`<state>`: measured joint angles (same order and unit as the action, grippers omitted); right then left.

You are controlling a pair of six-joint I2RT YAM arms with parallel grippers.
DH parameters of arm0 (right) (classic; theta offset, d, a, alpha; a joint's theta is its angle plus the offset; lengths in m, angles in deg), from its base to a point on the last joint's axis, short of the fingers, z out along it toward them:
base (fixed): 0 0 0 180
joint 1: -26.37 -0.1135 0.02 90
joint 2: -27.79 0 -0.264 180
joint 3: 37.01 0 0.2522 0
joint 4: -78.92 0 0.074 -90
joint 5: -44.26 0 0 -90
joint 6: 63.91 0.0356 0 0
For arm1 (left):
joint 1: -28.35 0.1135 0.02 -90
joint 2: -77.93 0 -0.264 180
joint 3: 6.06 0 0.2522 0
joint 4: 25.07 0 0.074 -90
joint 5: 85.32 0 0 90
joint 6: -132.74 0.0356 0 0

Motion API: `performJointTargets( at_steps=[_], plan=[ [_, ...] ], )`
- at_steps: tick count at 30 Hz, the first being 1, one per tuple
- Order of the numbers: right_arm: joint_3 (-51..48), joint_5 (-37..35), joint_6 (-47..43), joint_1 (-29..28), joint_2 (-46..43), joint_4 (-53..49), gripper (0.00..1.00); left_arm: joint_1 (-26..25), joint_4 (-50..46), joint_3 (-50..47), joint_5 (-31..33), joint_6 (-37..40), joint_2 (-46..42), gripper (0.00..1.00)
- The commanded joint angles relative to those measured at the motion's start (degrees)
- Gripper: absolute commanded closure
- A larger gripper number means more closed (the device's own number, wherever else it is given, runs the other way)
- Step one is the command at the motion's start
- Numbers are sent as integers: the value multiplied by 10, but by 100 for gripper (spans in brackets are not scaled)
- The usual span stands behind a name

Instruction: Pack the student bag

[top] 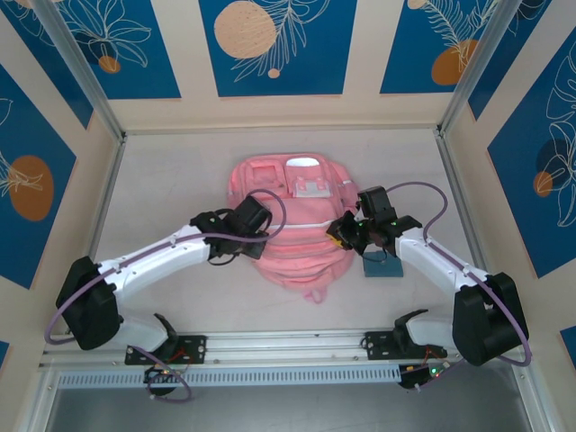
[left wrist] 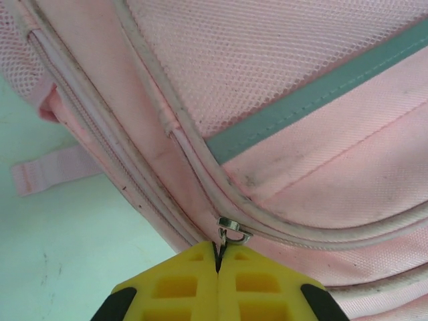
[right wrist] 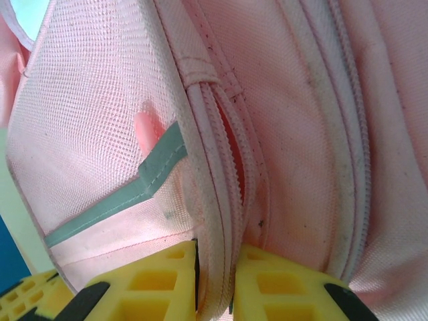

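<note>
The backpack is still short of its place on the table, so my left gripper needs to move the zipper pull (left wrist: 233, 230) about 4 cm outward before letting it go.
The pink student bag (top: 297, 263) lies flat in the middle of the table, front pockets toward the far wall. My left gripper (top: 266, 236) sits at the bag's left side. In the left wrist view its yellow fingers (left wrist: 180, 284) are shut on the tab of a metal zipper pull (left wrist: 233, 230) at the seam of the student bag (left wrist: 301, 60). My right gripper (top: 340, 237) is at the bag's right side. Its fingers (right wrist: 160, 281) are shut on a fold of the white zipper edge (right wrist: 215, 200), and the zipper beside it gapes slightly open on the student bag (right wrist: 321, 134).
A small teal case (top: 382, 265) lies on the table just right of the bag, partly under my right arm. Metal frame posts (top: 105, 189) and patterned walls close the table on three sides. A rail (top: 288, 344) runs along the near edge.
</note>
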<state>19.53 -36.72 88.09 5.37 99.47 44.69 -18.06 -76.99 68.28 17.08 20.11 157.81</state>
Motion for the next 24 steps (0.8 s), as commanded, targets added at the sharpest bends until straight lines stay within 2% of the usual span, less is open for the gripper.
performJointTargets(
  at_steps=[1,7,13,21,24],
  plan=[
    [18,-26,-25,6,-3,-21,83,53,-4,-7,-14,54,-17,100],
    [29,-6,-46,3,15,-18,84,95,27,9,-55,93,-10,100],
    [43,-5,-68,0,42,-16,86,125,34,19,-61,101,16,100],
    [70,-38,-100,4,80,-27,89,145,36,34,-81,182,59,100],
    [82,-27,-122,5,94,-21,90,152,53,35,-68,189,60,100]
  ],
)
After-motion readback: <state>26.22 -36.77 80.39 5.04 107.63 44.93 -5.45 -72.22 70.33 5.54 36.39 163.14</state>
